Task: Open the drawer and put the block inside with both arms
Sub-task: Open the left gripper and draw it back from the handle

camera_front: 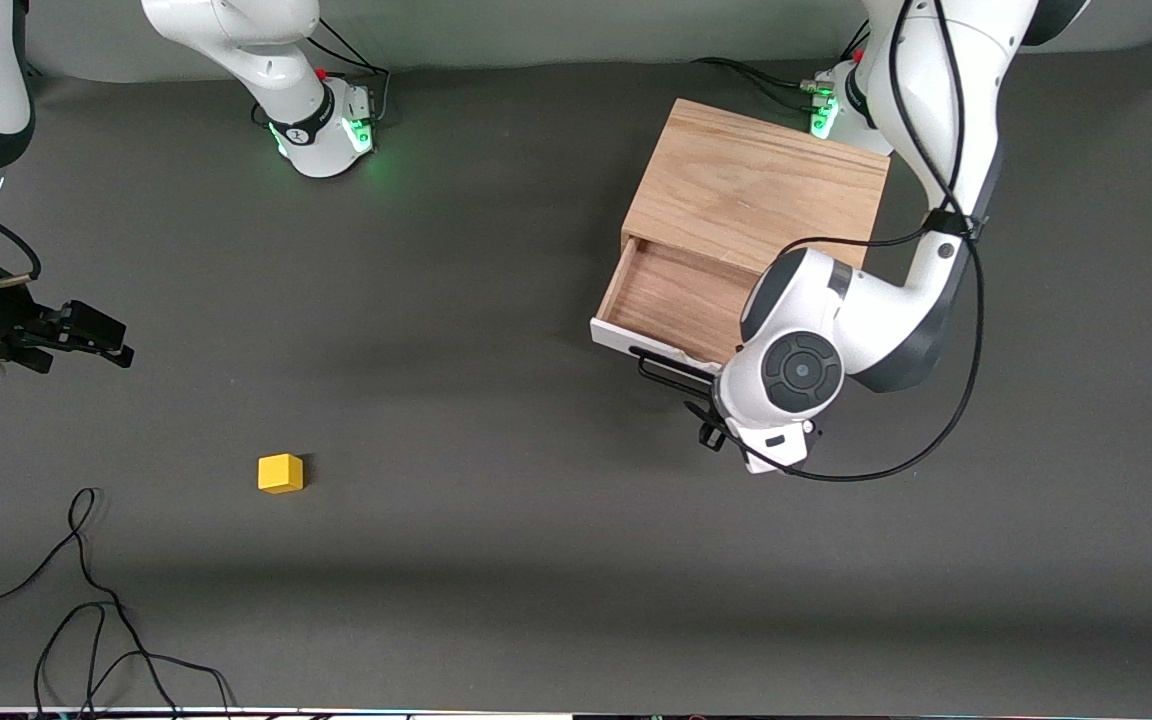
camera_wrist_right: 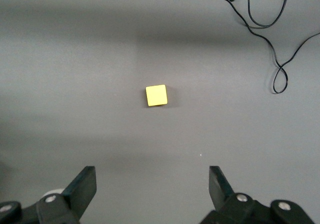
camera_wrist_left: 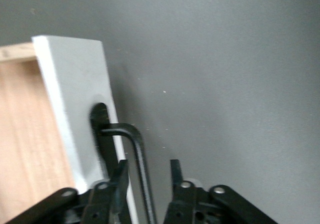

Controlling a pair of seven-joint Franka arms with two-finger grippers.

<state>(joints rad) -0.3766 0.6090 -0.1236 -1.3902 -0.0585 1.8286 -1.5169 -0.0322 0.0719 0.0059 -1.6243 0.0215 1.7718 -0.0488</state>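
Observation:
I next need to grip the yellow block by its opposite sides with my right gripper, so that I can place the block inside the drawer (camera_front: 671, 295).
The drawer (camera_front: 671, 295) is pulled partly out of the light wooden cabinet (camera_front: 756, 185), showing its wood interior. Its white front panel (camera_wrist_left: 75, 93) carries a black wire handle (camera_front: 661, 372). My left gripper (camera_front: 708, 422) is at that handle; in the left wrist view the gripper (camera_wrist_left: 147, 166) is open, with the handle bar (camera_wrist_left: 139, 149) between the fingers and a gap on each side. The yellow block (camera_front: 280, 473) lies on the table toward the right arm's end. My right gripper (camera_front: 96, 335) is open and empty above the table; in its wrist view the gripper (camera_wrist_right: 152, 176) is open, with the block (camera_wrist_right: 156, 95) ahead of it.
Loose black cables (camera_front: 86, 600) lie on the table nearer the front camera than the block, and also show in the right wrist view (camera_wrist_right: 265, 13). The dark grey tabletop (camera_front: 496, 480) stretches between block and cabinet.

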